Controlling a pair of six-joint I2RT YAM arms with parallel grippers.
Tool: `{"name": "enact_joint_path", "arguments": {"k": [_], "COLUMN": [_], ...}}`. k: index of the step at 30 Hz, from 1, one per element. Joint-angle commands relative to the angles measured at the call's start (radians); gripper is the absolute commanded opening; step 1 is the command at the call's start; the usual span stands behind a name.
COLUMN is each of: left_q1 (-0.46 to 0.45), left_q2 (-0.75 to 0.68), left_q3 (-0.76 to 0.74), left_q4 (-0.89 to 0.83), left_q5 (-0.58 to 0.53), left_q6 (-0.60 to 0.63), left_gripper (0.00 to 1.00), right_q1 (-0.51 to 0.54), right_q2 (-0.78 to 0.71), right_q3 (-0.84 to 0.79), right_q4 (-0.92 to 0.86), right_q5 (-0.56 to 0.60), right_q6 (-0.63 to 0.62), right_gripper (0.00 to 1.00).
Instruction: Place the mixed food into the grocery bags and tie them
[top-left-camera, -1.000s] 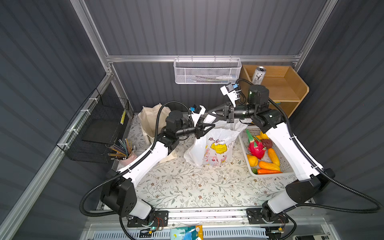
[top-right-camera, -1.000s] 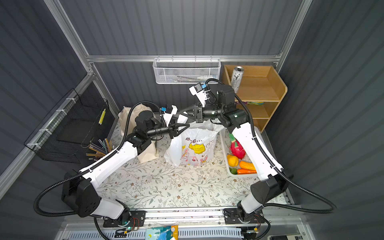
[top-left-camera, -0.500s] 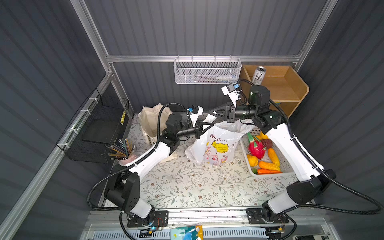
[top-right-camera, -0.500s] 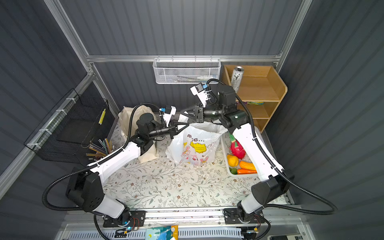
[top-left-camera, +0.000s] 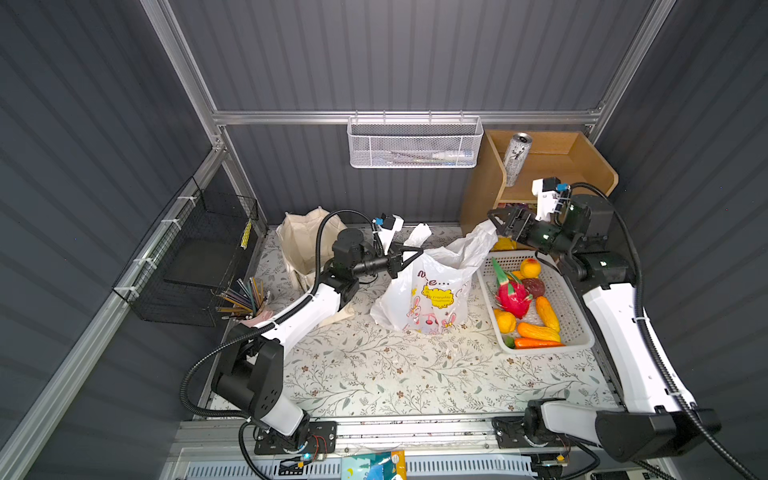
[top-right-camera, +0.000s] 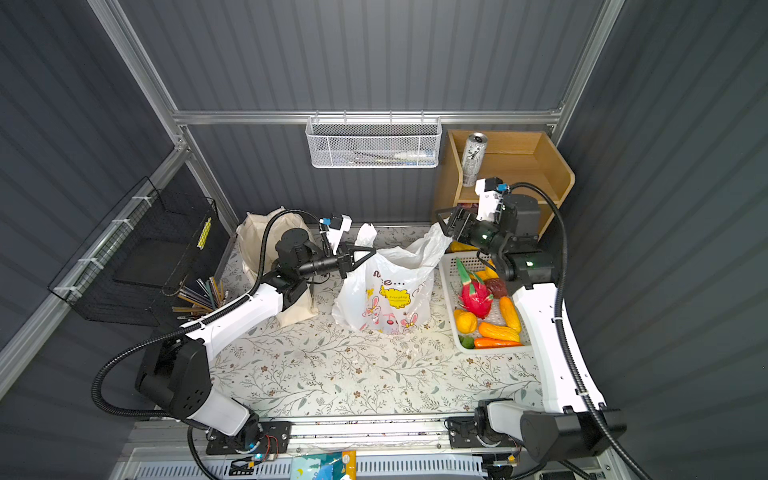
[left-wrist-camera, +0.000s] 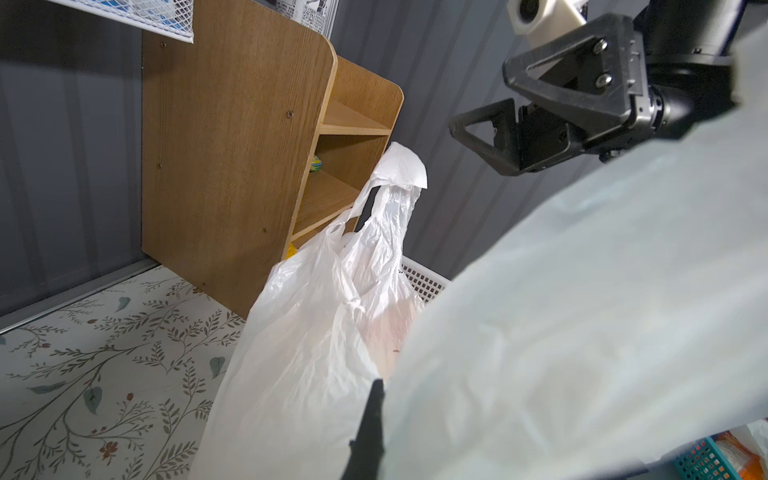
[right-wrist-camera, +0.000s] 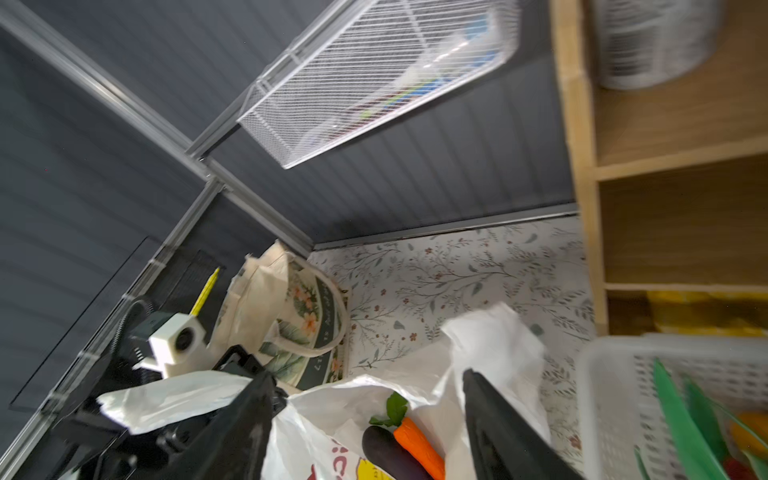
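My right gripper grabs the grocery bag's free handle near its top (top-left-camera: 483, 235) next, to cross it with the other handle (top-left-camera: 418, 234) and tie the two.
The white plastic grocery bag (top-left-camera: 432, 299) (top-right-camera: 390, 295) with cartoon prints stands mid-table. My left gripper (top-left-camera: 417, 251) (top-right-camera: 372, 250) (left-wrist-camera: 374, 415) is shut on its left handle, which fills much of the left wrist view. The right handle (top-left-camera: 478, 241) (left-wrist-camera: 399, 166) stands up free. Beside it my right gripper (top-left-camera: 496, 222) (top-right-camera: 446, 224) (right-wrist-camera: 365, 399) is open and holds nothing. Inside the bag lie an orange carrot (right-wrist-camera: 415, 444) and a purple eggplant (right-wrist-camera: 386, 453). The cream canvas tote (top-left-camera: 301, 241) (right-wrist-camera: 291, 307) sits at the back left.
A white slotted basket (top-left-camera: 582, 328) on the right holds a dragon fruit (top-left-camera: 513, 295), carrots and yellow fruits. A silver can (top-left-camera: 516, 160) stands on the wooden shelf (top-left-camera: 582, 166). Pencils in a cup (top-left-camera: 245, 299) and a black wire basket (top-left-camera: 195, 257) are at the left.
My right gripper let go of the bag's left handle, opened and drew back to the right toward the shelf. My left gripper closed on the left handle.
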Motion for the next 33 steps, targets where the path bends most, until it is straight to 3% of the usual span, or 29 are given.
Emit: {"name": "enact_joint_path", "arguments": {"k": [1, 12, 28, 31, 32, 33], "left_q1": [0.009, 0.009, 0.01, 0.01, 0.009, 0.009], "left_q2": [-0.012, -0.011, -0.007, -0.009, -0.011, -0.01], "left_q3": [-0.007, -0.01, -0.02, -0.025, -0.026, -0.029], "left_q4": [-0.017, -0.027, 0.001, 0.006, 0.007, 0.009], "left_q5": [0.005, 0.017, 0.033, 0.037, 0.035, 0.033], "left_q6": [0.021, 0.027, 0.013, 0.008, 0.007, 0.003], "left_gripper": [0.0, 0.0, 0.0, 0.0, 0.0, 0.0], "right_q1": [-0.005, -0.001, 0.049, 0.049, 0.049, 0.049], "right_q2": [0.0, 0.04, 0.098, 0.13, 0.14, 0.15], "right_q3": [-0.059, -0.078, -0.011, 0.013, 0.02, 0.03], "right_q4": [-0.071, 0.006, 0.035, 0.027, 0.027, 0.022], "right_q5": [0.149, 0.046, 0.067, 0.081, 0.081, 0.081], "right_q6": [0.037, 0.083, 0.111, 0.113, 0.112, 0.107], "right_gripper": [0.73, 0.67, 0.66, 0.58, 0.49, 0.35]}}
